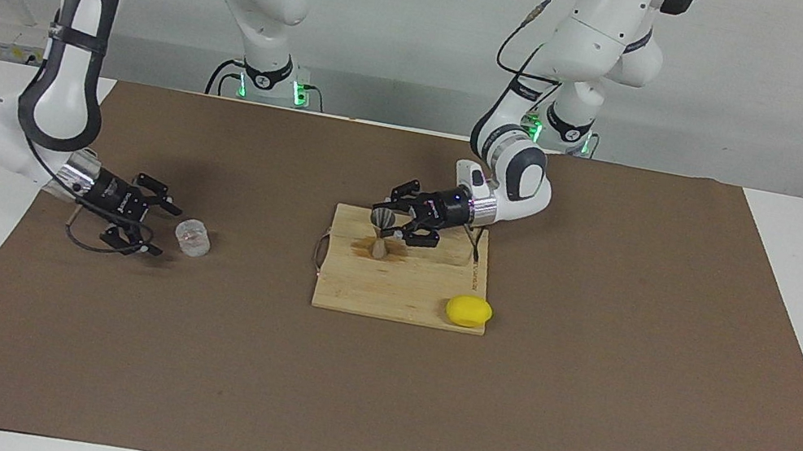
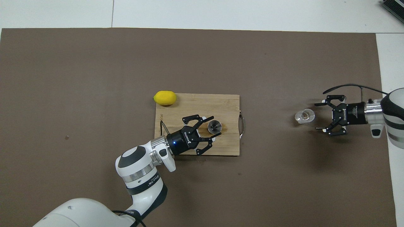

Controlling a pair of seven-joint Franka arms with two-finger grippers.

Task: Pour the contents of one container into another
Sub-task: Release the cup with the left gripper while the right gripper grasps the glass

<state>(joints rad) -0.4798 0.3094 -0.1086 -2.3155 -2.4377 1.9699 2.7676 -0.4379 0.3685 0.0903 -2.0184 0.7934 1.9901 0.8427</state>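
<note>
My right gripper will move toward the glass tumbler (image 1: 193, 238) before closing: its fingers stop short.
The clear glass tumbler (image 1: 193, 238) (image 2: 305, 116) stands on the brown mat toward the right arm's end of the table. My right gripper (image 1: 160, 228) (image 2: 317, 116) is low and open, its fingertips just short of the tumbler and apart from it. The grey metal jigger (image 1: 380, 242) (image 2: 214, 126) stands upright on the wooden cutting board (image 1: 405, 296) (image 2: 202, 104). My left gripper (image 1: 394, 222) (image 2: 212, 126) is open, with a finger on each side of the jigger's upper cone. I cannot tell whether the fingers touch it.
A yellow lemon (image 1: 469, 311) (image 2: 164, 97) lies at the board's corner farthest from the robots, toward the left arm's end. The board has a metal handle (image 2: 241, 126) on its edge toward the right arm. The brown mat (image 1: 581, 423) covers most of the table.
</note>
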